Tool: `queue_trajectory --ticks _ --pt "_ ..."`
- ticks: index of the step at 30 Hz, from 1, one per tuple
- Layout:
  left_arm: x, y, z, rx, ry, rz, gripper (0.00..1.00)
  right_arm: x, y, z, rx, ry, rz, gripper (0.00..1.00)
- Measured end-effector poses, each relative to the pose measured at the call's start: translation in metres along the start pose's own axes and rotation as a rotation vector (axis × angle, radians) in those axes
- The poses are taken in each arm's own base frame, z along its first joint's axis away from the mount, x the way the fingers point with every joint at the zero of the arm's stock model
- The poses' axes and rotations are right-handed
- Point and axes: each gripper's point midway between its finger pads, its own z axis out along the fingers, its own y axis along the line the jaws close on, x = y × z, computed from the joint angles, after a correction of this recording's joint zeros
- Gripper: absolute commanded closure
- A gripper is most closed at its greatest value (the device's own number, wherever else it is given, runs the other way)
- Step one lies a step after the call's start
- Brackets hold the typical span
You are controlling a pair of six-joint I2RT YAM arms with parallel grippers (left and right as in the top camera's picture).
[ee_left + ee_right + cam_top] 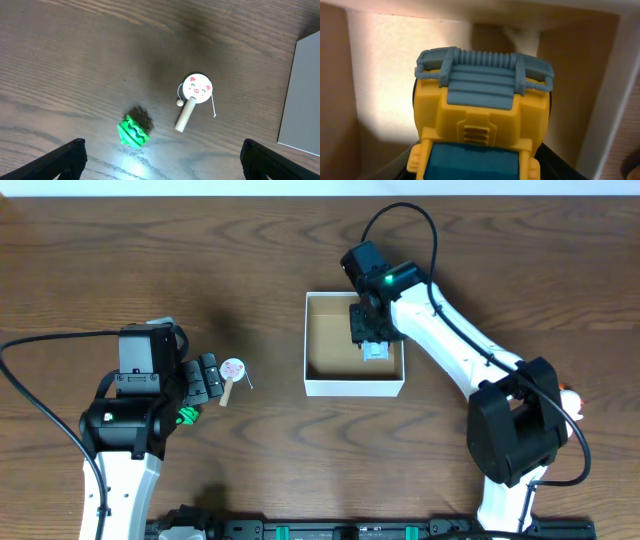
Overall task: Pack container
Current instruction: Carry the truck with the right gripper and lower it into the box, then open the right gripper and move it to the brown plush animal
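The truck hangs inside the container's sides and would end on the container's tan bottom, so it is now time for my right gripper to open.
The container (354, 387) is a white-walled box with a tan inside, at the table's middle. My right gripper (373, 340) reaches down into its right half and is shut on a yellow toy truck with a blue grille (482, 95), held nose-up just above the tan floor near a white wall (612, 85). My left gripper (205, 377) is open and empty left of the box. In the left wrist view its fingers (162, 162) frame a green ridged toy (133, 132) and a wooden pig-face rattle (196, 91) lying on the table.
The rattle (232, 372) and the green toy (185, 416) lie close to the left gripper. A small orange-and-white object (571, 401) shows at the right, partly behind the right arm's base. The container's outer wall (302, 95) shows at the right edge of the left wrist view.
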Motion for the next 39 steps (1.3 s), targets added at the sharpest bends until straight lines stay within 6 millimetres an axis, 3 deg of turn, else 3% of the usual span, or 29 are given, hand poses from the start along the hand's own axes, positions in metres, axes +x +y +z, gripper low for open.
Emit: queue_trajectory --ticks 3,5,8,10,14,27,30,33,34,37,39 --pt "0.000 0.000 0.000 0.000 0.000 0.000 0.02 0.000 0.001 0.000 0.000 -0.001 -0.001 0.80" --pt "0.000 0.000 0.000 0.000 0.000 0.000 0.02 0.000 0.001 0.000 0.000 -0.001 0.000 0.65" --pt "0.000 0.000 0.000 0.000 0.000 0.000 0.02 0.000 0.001 0.000 0.000 -0.001 0.000 0.51" --pt "0.000 0.000 0.000 0.000 0.000 0.000 0.02 0.000 0.001 0.000 -0.001 -0.001 0.002 0.33" --pt "0.000 0.000 0.000 0.000 0.000 0.000 0.02 -0.001 0.002 0.000 -0.003 -0.006 0.006 0.16" --pt "0.000 0.000 0.000 0.000 0.000 0.000 0.02 -0.009 0.005 0.000 -0.018 -0.038 0.008 0.17" --pt "0.000 0.000 0.000 0.000 0.000 0.000 0.02 -0.013 0.007 0.000 -0.025 -0.053 0.003 0.13" --pt "0.000 0.000 0.000 0.000 0.000 0.000 0.02 -0.014 0.008 -0.001 -0.027 -0.059 -0.022 0.01" --pt "0.000 0.000 0.000 0.000 0.000 0.000 0.02 -0.015 0.007 -0.002 -0.026 -0.059 -0.037 0.01" --pt "0.000 0.000 0.000 0.000 0.000 0.000 0.02 -0.022 0.006 -0.014 -0.032 -0.076 -0.053 0.01" --pt "0.000 0.000 0.000 0.000 0.000 0.000 0.02 -0.033 -0.001 -0.034 -0.045 -0.113 -0.035 0.01"
